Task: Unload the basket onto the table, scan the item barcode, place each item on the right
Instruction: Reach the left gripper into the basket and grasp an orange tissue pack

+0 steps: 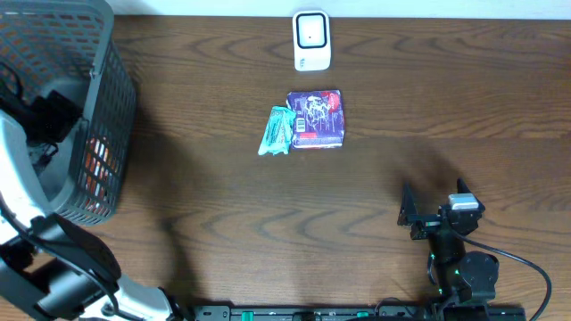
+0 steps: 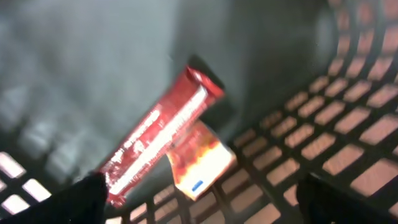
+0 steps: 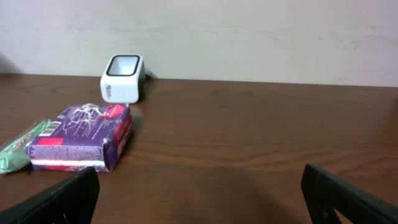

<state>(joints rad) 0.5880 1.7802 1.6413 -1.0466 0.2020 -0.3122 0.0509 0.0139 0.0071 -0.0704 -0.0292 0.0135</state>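
The left gripper takes hold of the small orange packet near one end next, which leaves the rest protruding and uncovered, and will then lay it on the table beside the teal packet.
My left gripper (image 2: 202, 204) is down inside the dark mesh basket (image 1: 105, 62), open, with its fingertips (image 2: 84, 198) on either side of the view. Between and just beyond them lie a long red bar wrapper (image 2: 158, 134) and a small orange packet (image 2: 202, 158) on the basket floor; neither is held. The white barcode scanner (image 1: 311, 40) stands at the table's far edge, also seen as the scanner (image 3: 122, 78) in the right wrist view. My right gripper (image 1: 434, 207) rests low at the front right, open and empty, shown as the right gripper (image 3: 202, 202) over bare wood.
A purple packet (image 1: 316, 118) and a green wrapper (image 1: 276, 130) lie side by side on the table just in front of the scanner. The basket wall (image 2: 348, 124) closes in on my left gripper's right side. A pale wall runs behind the table.
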